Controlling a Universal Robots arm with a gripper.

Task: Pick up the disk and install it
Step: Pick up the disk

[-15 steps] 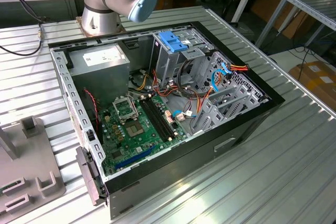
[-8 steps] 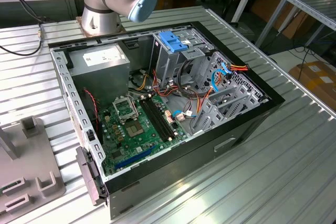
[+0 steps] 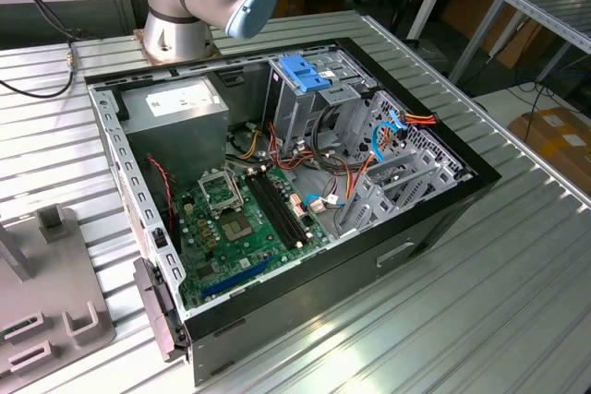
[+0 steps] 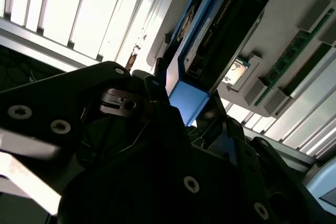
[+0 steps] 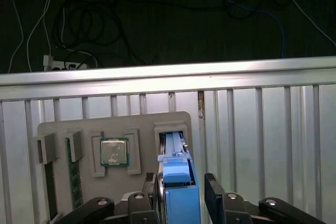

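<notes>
I should next grab the disk by its light-blue carrier end (image 5: pixel 180 198) to install it in the computer case.
In the first wrist view the disk (image 5: pixel 178 174) stands on edge in a slot of a grey holder plate (image 5: pixel 79 124), with its light-blue carrier end toward the camera. My gripper (image 5: pixel 181 192) straddles that blue end, one black finger (image 5: pixel 151 187) close on one side and the other finger (image 5: pixel 214 190) a narrow gap away, so it is open around the disk. The second wrist view looks along the disk (image 4: pixel 210 30) with its blue rail and dark connector edge, and the gripper (image 4: pixel 184 106) sits at its end.
The holder plate also carries a processor chip (image 5: pixel 114 152) and a green memory stick (image 5: pixel 73 177). The open computer case (image 3: pixel 305 182) lies on the ribbed aluminium table (image 3: pixel 517 256), with a blue latch (image 3: pixel 303 71) on its grey drive cage. The arm's base (image 3: pixel 185 6) stands behind it.
</notes>
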